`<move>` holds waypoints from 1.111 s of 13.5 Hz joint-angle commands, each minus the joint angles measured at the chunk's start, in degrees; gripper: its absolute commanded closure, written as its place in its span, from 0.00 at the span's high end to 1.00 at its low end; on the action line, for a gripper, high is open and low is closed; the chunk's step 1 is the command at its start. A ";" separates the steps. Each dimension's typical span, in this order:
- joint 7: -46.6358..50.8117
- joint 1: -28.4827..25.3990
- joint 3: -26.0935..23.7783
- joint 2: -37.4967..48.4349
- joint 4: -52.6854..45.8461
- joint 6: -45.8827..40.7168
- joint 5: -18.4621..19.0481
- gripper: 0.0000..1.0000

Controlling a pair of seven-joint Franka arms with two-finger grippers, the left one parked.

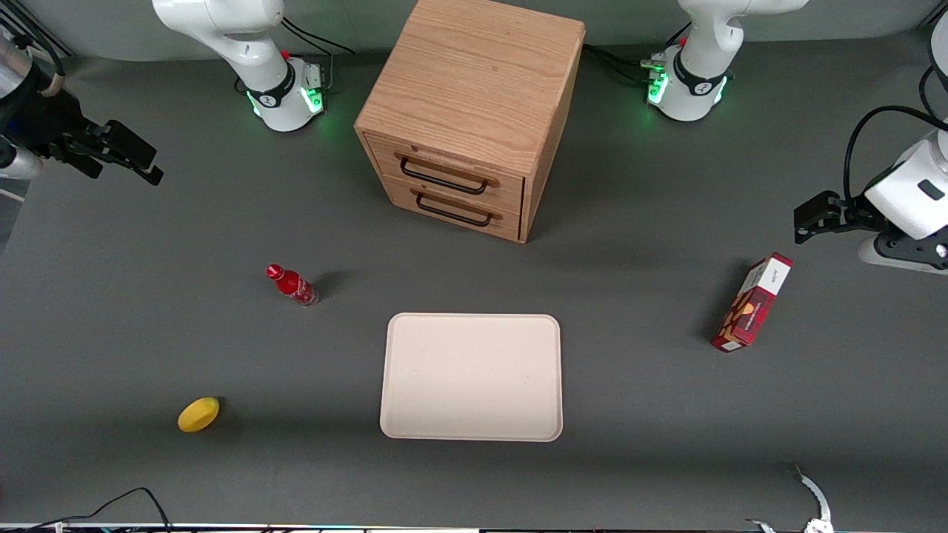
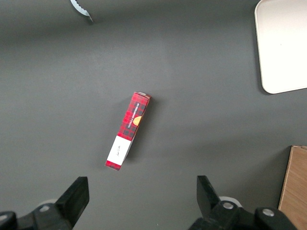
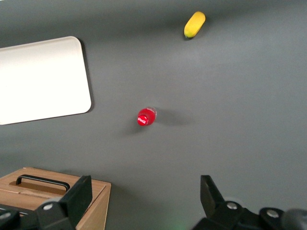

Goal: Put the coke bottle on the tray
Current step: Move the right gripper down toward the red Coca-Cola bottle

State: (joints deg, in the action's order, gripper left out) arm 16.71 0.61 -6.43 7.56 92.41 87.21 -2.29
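Note:
My right gripper takes hold of the coke bottle by its red cap (image 1: 275, 271) next, to place the bottle on the tray (image 1: 472, 377).
The coke bottle (image 1: 293, 284), small with a red cap and red label, stands on the grey table between the wooden drawer cabinet and the lemon, beside the tray. It also shows from above in the right wrist view (image 3: 146, 117). The beige tray (image 1: 472, 377) lies flat in front of the cabinet, nearer the front camera; its edge shows in the right wrist view (image 3: 43, 79). My right gripper (image 1: 126, 158) is open and empty, raised high at the working arm's end of the table, well away from the bottle. In its own view (image 3: 144, 201) its fingers stand wide apart above bare table.
A wooden two-drawer cabinet (image 1: 469, 122) stands at the back centre. A yellow lemon (image 1: 198, 414) lies nearer the front camera than the bottle. A red rectangular carton (image 1: 751, 302) lies toward the parked arm's end.

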 commanded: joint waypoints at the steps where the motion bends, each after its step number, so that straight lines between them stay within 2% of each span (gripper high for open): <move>1: -0.80 0.09 0.10 -1.15 -2.32 -3.96 -1.31 1.00; 4: -0.63 -0.08 -1.20 -1.67 0.04 -3.64 -0.70 1.00; 6: 0.51 0.00 -2.62 -2.63 4.86 0.65 -0.52 1.00; 11: 3.50 -0.08 -4.03 -3.69 27.01 28.14 -0.61 1.00; 15: 5.25 -0.17 -5.33 -9.14 32.64 39.31 -0.35 1.00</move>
State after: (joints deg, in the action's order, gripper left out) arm 19.85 0.57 -10.53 -0.87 122.17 121.37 -2.30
